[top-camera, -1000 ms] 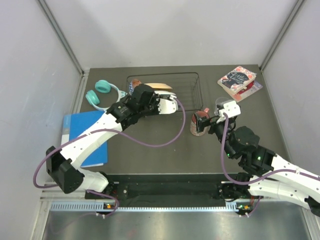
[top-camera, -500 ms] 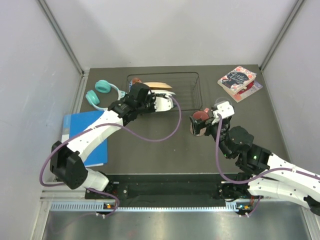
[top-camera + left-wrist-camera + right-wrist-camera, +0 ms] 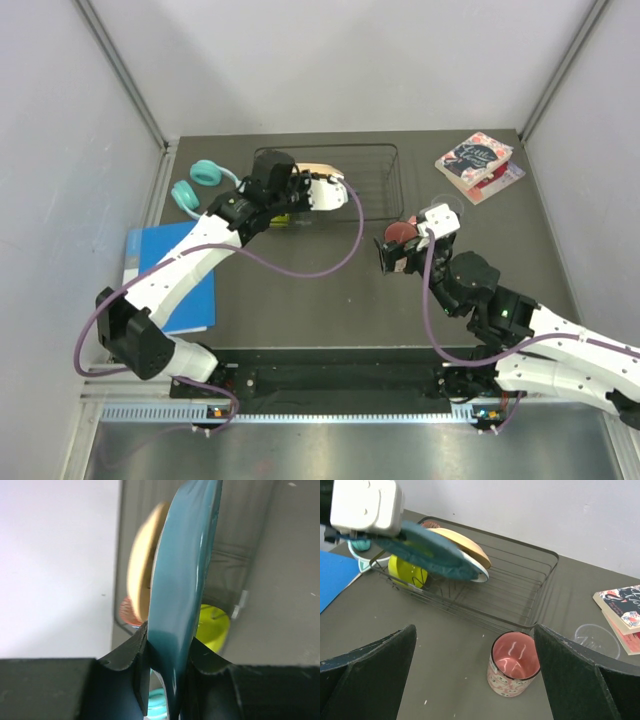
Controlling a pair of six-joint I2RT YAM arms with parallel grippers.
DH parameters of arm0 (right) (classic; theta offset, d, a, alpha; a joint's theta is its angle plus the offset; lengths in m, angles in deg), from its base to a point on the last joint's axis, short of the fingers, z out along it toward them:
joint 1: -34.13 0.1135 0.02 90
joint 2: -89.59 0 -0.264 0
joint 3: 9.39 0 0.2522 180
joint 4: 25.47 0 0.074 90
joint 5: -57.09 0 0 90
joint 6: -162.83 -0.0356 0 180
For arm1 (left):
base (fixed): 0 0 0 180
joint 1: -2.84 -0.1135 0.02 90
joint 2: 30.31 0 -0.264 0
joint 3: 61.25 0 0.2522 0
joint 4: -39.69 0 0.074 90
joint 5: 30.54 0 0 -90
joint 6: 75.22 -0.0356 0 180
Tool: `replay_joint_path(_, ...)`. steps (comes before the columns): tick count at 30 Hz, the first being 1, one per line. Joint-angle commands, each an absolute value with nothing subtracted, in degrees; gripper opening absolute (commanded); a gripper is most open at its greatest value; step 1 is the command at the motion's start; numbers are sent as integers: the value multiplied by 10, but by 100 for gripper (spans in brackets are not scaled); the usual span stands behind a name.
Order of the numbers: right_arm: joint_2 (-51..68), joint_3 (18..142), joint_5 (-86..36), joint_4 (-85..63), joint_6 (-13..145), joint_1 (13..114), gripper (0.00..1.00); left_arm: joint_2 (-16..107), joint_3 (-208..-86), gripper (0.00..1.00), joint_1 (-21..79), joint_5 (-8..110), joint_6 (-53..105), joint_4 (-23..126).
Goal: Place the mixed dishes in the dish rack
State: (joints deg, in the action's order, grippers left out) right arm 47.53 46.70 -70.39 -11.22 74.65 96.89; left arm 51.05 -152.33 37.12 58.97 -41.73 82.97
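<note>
I will keep holding the teal plate in my left gripper until it reaches the rack's front wires, as the plate is still too high above the rack to let go. I should lower it about 9 cm and move it about 2 cm outward first, then release it.
My left gripper (image 3: 298,192) is shut on the rim of the teal scalloped plate (image 3: 182,580). It holds the plate tilted over the left end of the black wire dish rack (image 3: 378,185). In the rack stand the cream plate (image 3: 141,580), a white plate edge (image 3: 476,573), the yellow-green bowl (image 3: 406,572) and the red patterned bowl (image 3: 127,613). The teal plate (image 3: 427,550) also shows in the right wrist view. The pink floral mug (image 3: 514,666) stands upright on the table in front of the rack (image 3: 520,585). My right gripper (image 3: 475,645) is open, hovering above and just short of the mug.
Teal headphones (image 3: 205,180) lie left of the rack. A blue folder (image 3: 165,270) lies at the left edge. Floral books (image 3: 475,160) sit at the back right, with a clear round item (image 3: 592,640) near them. Grey walls enclose the table.
My left gripper has carried the teal plate farther back over the rack's left end. My right gripper has moved left and closer over the mug.
</note>
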Motion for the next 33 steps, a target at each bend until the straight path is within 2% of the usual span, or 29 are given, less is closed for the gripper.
replay_joint_path(1,471,466,-695,-131,740,976,100,464,-1568,0,369,613,-442,714)
replay_joint_path(19,483,457,-700,-120,735,976,99,480,-1479,0,342,597,-451,699)
replay_joint_path(33,491,450,-698,-120,732,977,99,537,-1471,0,338,578,-485,694)
